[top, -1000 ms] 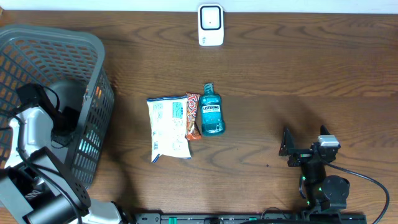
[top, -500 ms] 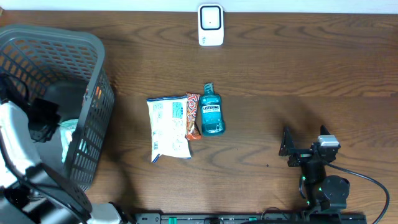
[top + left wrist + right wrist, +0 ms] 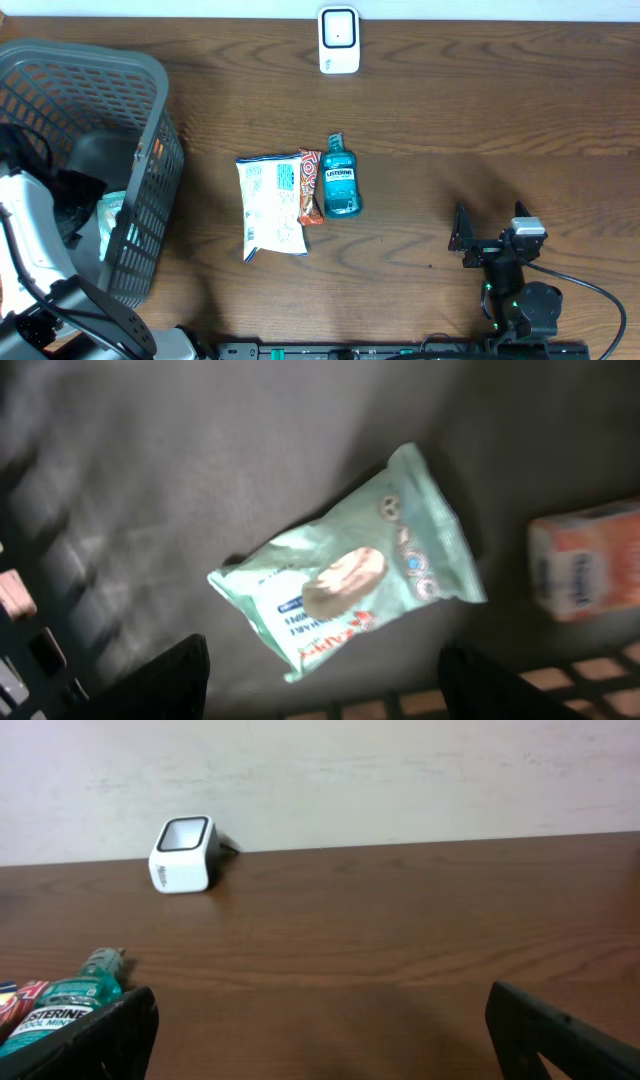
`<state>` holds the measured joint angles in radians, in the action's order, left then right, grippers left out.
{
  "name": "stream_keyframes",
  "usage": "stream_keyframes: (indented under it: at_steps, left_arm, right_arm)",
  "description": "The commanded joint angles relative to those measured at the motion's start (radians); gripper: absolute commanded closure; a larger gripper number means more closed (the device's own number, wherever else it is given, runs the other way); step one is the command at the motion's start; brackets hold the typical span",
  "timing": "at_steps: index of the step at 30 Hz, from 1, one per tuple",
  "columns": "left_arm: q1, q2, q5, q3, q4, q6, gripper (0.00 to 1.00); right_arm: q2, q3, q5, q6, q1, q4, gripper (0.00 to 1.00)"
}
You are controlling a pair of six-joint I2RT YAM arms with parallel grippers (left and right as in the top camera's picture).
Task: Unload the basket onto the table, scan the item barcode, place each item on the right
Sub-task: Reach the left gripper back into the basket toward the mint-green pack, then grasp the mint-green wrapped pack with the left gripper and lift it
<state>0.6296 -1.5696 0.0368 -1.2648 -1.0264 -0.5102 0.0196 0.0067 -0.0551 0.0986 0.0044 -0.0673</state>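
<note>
My left gripper picks up the mint-green wipes packet across its middle (image 3: 109, 220) (image 3: 343, 576) next, so its icon-printed end and bottom stay uncovered for barcode scanning.
A mint-green wipes packet (image 3: 350, 575) lies flat on the floor of the grey basket (image 3: 150, 75). My left gripper (image 3: 325, 695) hovers over it, open and empty, its dark fingertips (image 3: 170, 680) on either side of the packet's lower corner. From overhead the left gripper (image 3: 75, 205) sits inside the basket beside the packet (image 3: 108, 215). The white barcode scanner (image 3: 339, 40) stands at the table's far edge. My right gripper (image 3: 470, 240) rests open and empty at the front right, facing the scanner (image 3: 183, 855).
An orange box (image 3: 585, 572) lies in the basket next to the packet. Mid-table lie a white snack bag (image 3: 272, 205), a red-orange bar (image 3: 311, 187) and a teal Listerine bottle (image 3: 340, 180). The basket's mesh walls surround my left arm.
My left arm has swung left and up inside the basket. Its gripper has gone from shut to open, and the mint-green packet now lies free on the basket floor. The right arm is still.
</note>
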Motion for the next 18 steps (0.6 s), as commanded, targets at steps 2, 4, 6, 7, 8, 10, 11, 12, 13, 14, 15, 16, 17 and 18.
stream_keyframes:
  at_steps: [2,4,6,7,8,10,11,12,13,14,15,16,17,18]
  left_arm:
    - [-0.034,-0.010,-0.049,0.074,0.076,0.150,0.27]
    - [-0.052,-0.011,-0.049,0.107,0.133,0.216,0.28]
    - [-0.068,-0.011,-0.050,0.143,0.196,0.264,0.28]
    - [-0.073,-0.011,-0.050,0.163,0.229,0.298,0.28]
    - [-0.078,-0.011,-0.050,0.179,0.253,0.328,0.28]
    - [-0.082,-0.011,-0.050,0.211,0.294,0.419,0.28]
    - [-0.081,-0.011,-0.050,0.222,0.306,0.456,0.28]
    - [-0.081,-0.011,-0.050,0.230,0.314,0.485,0.28]
    - [-0.080,-0.011,-0.050,0.234,0.321,0.503,0.28]
    - [-0.080,-0.012,-0.055,0.238,0.328,0.513,0.28]
    - [-0.080,-0.012,-0.060,0.240,0.331,0.517,0.28]
    - [-0.080,-0.012,-0.070,0.242,0.332,0.518,0.28]
    - [-0.080,-0.013,-0.076,0.244,0.332,0.518,0.27]
    - [-0.080,-0.013,-0.075,0.246,0.333,0.518,0.25]
  right_arm:
    - [0.000,-0.001,0.001,0.001,0.006,-0.005,0.01]
    - [0.000,-0.001,0.001,0.001,0.006,-0.005,0.01]
    - [0.000,-0.001,0.001,0.001,0.006,-0.005,0.01]
    - [0.000,-0.001,0.001,0.001,0.006,-0.004,0.01]
    - [0.000,-0.001,0.001,0.001,0.006,-0.005,0.01]
    - [0.000,-0.001,0.001,0.001,0.006,-0.004,0.01]
    - [0.000,-0.001,0.001,0.001,0.006,-0.004,0.01]
    - [0.000,-0.001,0.001,0.001,0.006,-0.004,0.01]
    - [0.000,-0.001,0.001,0.001,0.006,-0.004,0.01]
    - [0.000,-0.001,0.001,0.001,0.006,-0.004,0.01]
    - [0.000,-0.001,0.001,0.001,0.006,-0.004,0.01]
    - [0.000,-0.001,0.001,0.001,0.006,-0.004,0.01]
    - [0.000,-0.001,0.001,0.001,0.006,-0.004,0.01]
    - [0.000,-0.001,0.001,0.001,0.006,-0.004,0.01]
